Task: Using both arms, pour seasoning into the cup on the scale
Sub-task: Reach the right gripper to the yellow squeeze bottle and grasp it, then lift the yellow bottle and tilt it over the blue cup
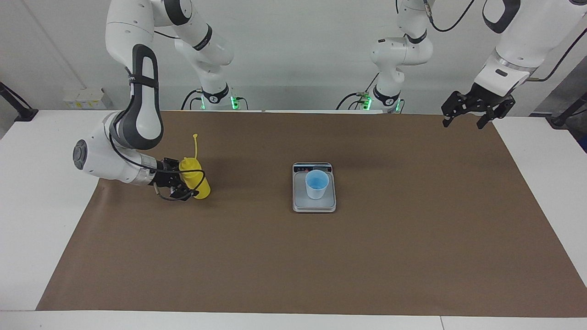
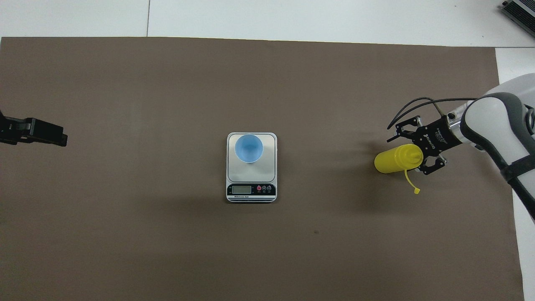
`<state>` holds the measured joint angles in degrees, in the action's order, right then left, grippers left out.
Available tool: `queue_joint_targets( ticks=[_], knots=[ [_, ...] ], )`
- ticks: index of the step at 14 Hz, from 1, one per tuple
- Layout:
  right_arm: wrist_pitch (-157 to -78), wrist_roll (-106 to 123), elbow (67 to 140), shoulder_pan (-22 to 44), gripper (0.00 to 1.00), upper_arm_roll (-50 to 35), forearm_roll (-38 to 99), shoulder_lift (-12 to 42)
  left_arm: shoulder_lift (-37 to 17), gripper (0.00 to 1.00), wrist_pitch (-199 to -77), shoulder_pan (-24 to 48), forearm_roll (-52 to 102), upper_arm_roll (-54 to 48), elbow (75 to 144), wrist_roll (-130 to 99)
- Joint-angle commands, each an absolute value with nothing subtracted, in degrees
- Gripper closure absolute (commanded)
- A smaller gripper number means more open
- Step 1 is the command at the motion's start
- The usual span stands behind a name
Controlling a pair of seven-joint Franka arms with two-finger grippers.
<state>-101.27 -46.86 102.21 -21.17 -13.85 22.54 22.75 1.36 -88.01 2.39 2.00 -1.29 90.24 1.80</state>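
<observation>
My right gripper grabs the yellow bottle by its upper body below the cap next, to pour seasoning into the light-blue cup.
The yellow seasoning bottle stands upright on the brown mat toward the right arm's end of the table, its cap strap sticking up. My right gripper is low at the bottle, open, with one finger on each side of its upper part; I cannot tell if they touch it. The light-blue cup stands on the silver scale in the middle of the mat. My left gripper waits open and empty, raised over the mat's edge at the left arm's end.
A brown mat covers most of the white table. The scale's display strip faces the robots. Bare mat lies between the bottle and the scale.
</observation>
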Motion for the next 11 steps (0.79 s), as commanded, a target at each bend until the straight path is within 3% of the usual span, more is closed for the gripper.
queue_joint_targets(
  ticks=[1, 3, 4, 6, 7, 11],
  knots=[
    [-101.95, -45.35, 104.85, -21.88, 0.0, -14.24, 24.34, 21.09, 2.46, 0.0, -88.94, 2.2, 1.85, -1.58, 91.58, 0.35],
    [-101.25, -45.53, 104.85, -21.88, 0.0, -14.24, 26.36, 21.01, 2.46, 0.0, -89.03, 2.2, 1.85, -1.58, 91.67, -0.18],
    [-100.9, -45.44, 104.94, -21.88, 0.06, -14.24, 27.24, 20.74, 2.46, 0.0, -89.03, 2.11, 1.85, -1.58, 91.67, -0.18],
    [-100.72, -45.09, 104.85, -21.71, 0.89, -14.33, 27.51, 20.39, 2.46, 0.0, -88.77, 2.2, 1.85, -1.58, 91.76, 0.52],
    [-100.98, -44.83, 104.85, -21.27, 1.0, -14.33, 27.51, 19.69, 2.46, 0.0, -88.6, 2.28, 1.85, -1.58, 91.76, 0.27],
    [-102.13, -45.44, 103.98, -21.18, 1.0, -14.24, 27.42, 18.99, 2.46, 0.0, -88.51, 2.29, 1.85, -1.58, 91.67, 0.18]
  ],
)
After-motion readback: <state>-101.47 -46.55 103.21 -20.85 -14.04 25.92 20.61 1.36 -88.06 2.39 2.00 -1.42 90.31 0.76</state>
